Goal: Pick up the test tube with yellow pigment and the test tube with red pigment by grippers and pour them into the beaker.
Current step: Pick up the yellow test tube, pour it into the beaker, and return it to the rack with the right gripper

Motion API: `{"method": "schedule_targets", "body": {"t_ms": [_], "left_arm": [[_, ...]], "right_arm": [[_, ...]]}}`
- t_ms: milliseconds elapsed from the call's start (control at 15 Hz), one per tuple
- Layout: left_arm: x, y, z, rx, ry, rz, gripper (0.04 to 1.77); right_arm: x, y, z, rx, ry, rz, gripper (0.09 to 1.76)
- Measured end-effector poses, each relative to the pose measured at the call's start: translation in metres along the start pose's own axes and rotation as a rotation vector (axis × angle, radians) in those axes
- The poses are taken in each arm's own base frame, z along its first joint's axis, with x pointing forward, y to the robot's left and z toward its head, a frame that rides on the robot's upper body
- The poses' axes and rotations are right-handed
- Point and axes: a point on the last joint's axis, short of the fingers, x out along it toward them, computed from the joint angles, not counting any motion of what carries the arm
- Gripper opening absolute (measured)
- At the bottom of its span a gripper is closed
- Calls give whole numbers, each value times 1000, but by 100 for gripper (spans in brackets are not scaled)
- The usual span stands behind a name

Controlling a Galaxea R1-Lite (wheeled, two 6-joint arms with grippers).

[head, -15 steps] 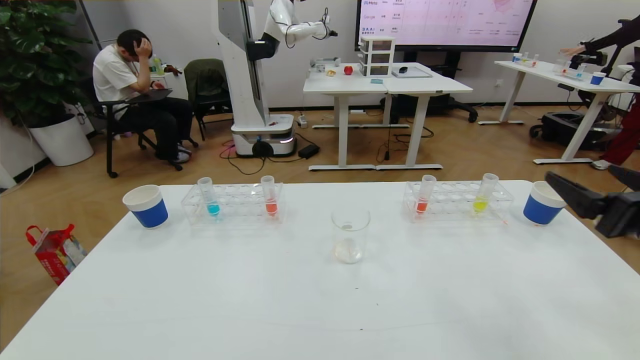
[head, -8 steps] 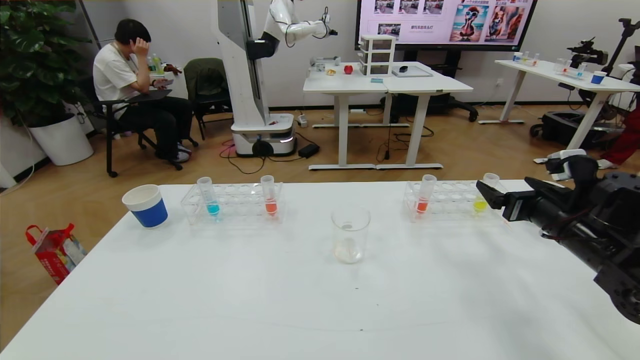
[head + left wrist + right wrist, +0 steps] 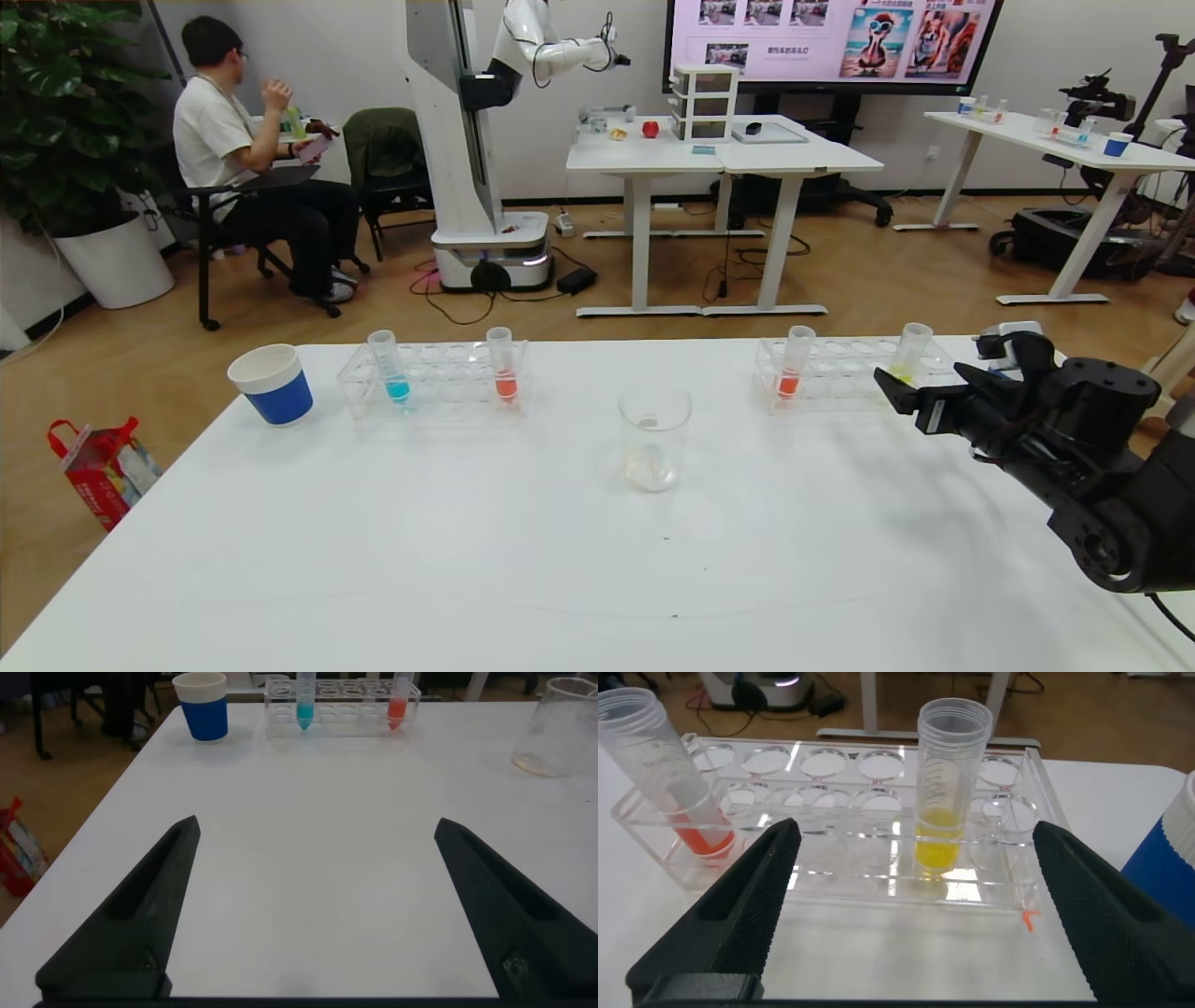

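Observation:
The yellow test tube has its lower half inside the clear rack, so my right gripper needs to grab it by the upper body below its rim.
The test tube with yellow pigment stands in the right clear rack; it also shows in the right wrist view. A test tube with red pigment stands at that rack's left end. A second red tube stands in the left rack. The beaker stands mid-table between the racks. My right gripper is open and empty just in front of the yellow tube, which lies on the line between its fingers. My left gripper is open and empty, low over the near left table.
The left rack also holds a tube with blue liquid. A blue paper cup stands left of it. Another blue cup stands right of the right rack, hidden by my right arm in the head view.
My right arm has come in from the right edge and moved left to the front of the right rack, now covering the right blue cup. Tubes and beaker have not moved.

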Motion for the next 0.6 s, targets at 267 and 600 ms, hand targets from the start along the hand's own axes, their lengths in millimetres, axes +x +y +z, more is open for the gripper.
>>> {"method": "schedule_targets", "body": {"t_ms": [267, 600], "left_arm": [[0, 0, 0, 0, 0, 0, 175], [0, 0, 0, 0, 0, 0, 175]], "right_arm": [[17, -12, -5, 1, -20, 46, 174], [43, -20, -2, -11, -87, 55, 174]]}}
